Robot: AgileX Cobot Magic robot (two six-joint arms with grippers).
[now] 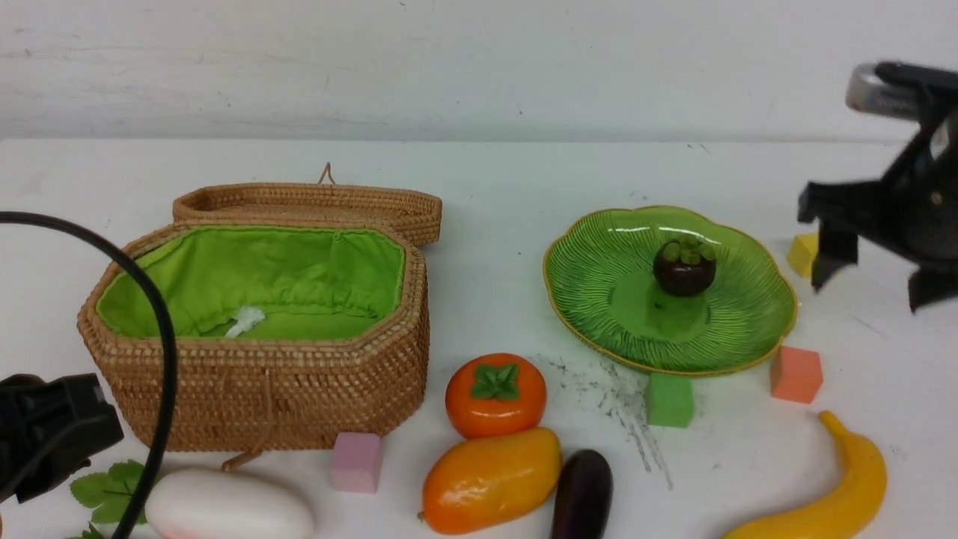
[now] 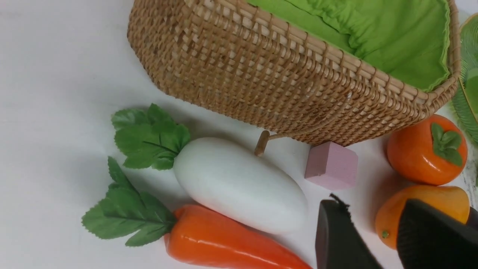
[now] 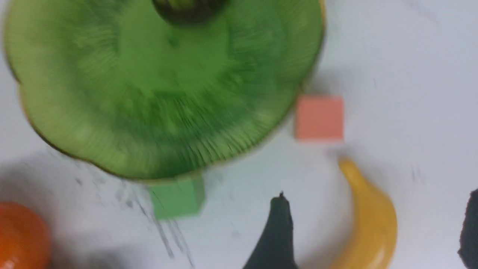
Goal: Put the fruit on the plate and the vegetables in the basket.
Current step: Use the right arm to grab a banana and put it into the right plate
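Next, my right gripper picks up the yellow banana by its curved middle (image 1: pixel 858 476) to put this fruit on the green plate.
The dark mangosteen (image 1: pixel 684 266) sits on the green plate (image 1: pixel 599 299). The persimmon (image 1: pixel 495 394), mango (image 1: pixel 490 479) and eggplant (image 1: pixel 582 494) lie in front of the open wicker basket (image 1: pixel 284 397), whose green lining holds no vegetables. At the front right lies the banana (image 1: pixel 831 486). White radish (image 2: pixel 239 183) and carrot (image 2: pixel 224 243) rest side by side near the basket's front left. My left gripper (image 2: pixel 369 209) hovers open near the mango and radish with nothing between its fingers. My right gripper (image 1: pixel 874 288) is open in the air right of the plate, over the banana (image 3: pixel 369 220).
Foam cubes are scattered about: pink (image 1: pixel 357 462) by the basket's front, green (image 1: pixel 669 400) and salmon (image 1: pixel 795 374) at the plate's near rim, yellow (image 1: pixel 804 253) at its right. The basket lid (image 1: pixel 314 202) lies open behind. A black cable (image 1: pixel 157 329) arcs at the left.
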